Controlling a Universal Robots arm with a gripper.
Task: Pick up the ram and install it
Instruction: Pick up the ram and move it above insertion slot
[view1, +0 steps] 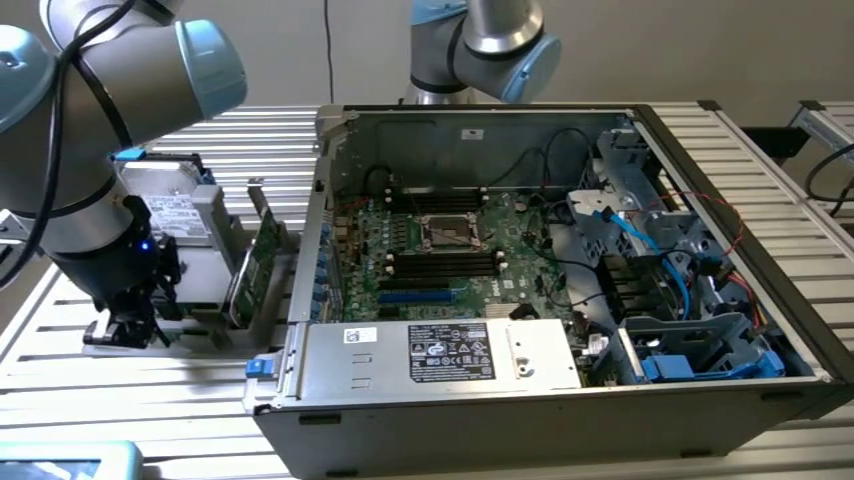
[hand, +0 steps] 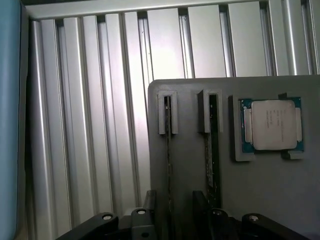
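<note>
My gripper grabs the nearer ram by its bare middle part (hand: 170, 215) next, since the grey holder's end blocks wrap the ram's ends.
Two slim ram sticks stand edge-on in slots of a grey holder (hand: 190, 100), the nearer ram stick (hand: 168, 150) and a second one (hand: 211, 150) beside it. My gripper (hand: 172, 202) is open, its dark fingers (hand: 150, 200) on either side of the nearer stick without touching it. In the exterior view the gripper (view1: 130, 325) hangs low over the holder (view1: 200, 335) at the left of the open computer case (view1: 534, 400). Black memory slots (view1: 441, 263) lie on the motherboard beside the processor socket (view1: 450, 230).
A processor chip (hand: 274, 125) sits in the holder beside the sticks. A broader green board (view1: 254, 265) stands upright in the holder near the case wall, with a hard drive (view1: 167, 205) behind. Cables and a drive cage (view1: 694, 350) fill the case's right side. A slatted aluminium table (hand: 90, 125) lies beneath.
</note>
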